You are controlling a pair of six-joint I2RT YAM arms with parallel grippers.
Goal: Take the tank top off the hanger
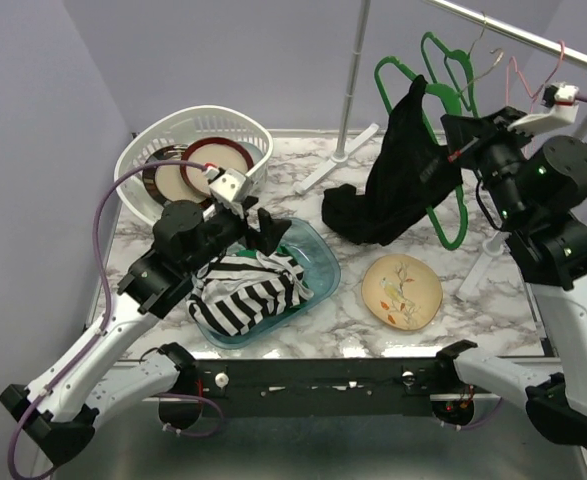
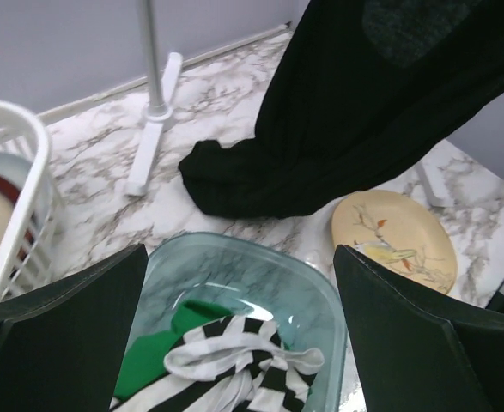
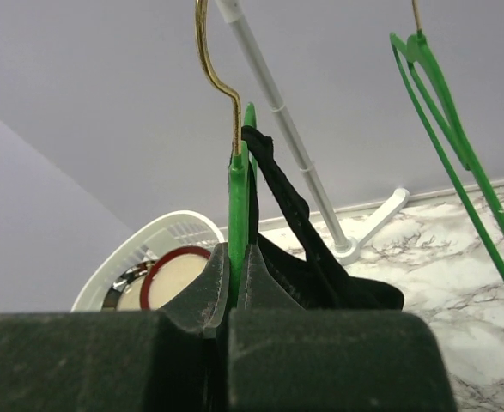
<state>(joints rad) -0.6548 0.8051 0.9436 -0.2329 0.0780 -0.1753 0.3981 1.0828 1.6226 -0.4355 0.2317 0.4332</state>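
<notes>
I should next grab the black tank top with my left gripper by its loose hanging body (image 1: 384, 188) (image 2: 299, 142), away from the straps. Then I can pull it off the hanger.
The black tank top (image 1: 403, 170) hangs on a green hanger (image 1: 451, 215) held off the rail by my right gripper, its hem bunched on the table. My right gripper (image 1: 453, 137) is shut on the green hanger (image 3: 238, 193) just below its gold hook, with the tank top's strap (image 3: 286, 206) draped right beside the fingers. My left gripper (image 1: 271, 235) is open and empty, high above the glass dish, apart from the tank top (image 2: 363, 112), which lies ahead of its fingers (image 2: 71, 322).
A glass dish (image 1: 323, 262) holds a striped garment (image 1: 248, 295). A white basket (image 1: 198, 135) with plates stands back left. A yellow plate (image 1: 403, 290) lies front right. The rack pole (image 1: 353, 75) and rail (image 1: 533, 35) carry a second green hanger (image 1: 451, 60).
</notes>
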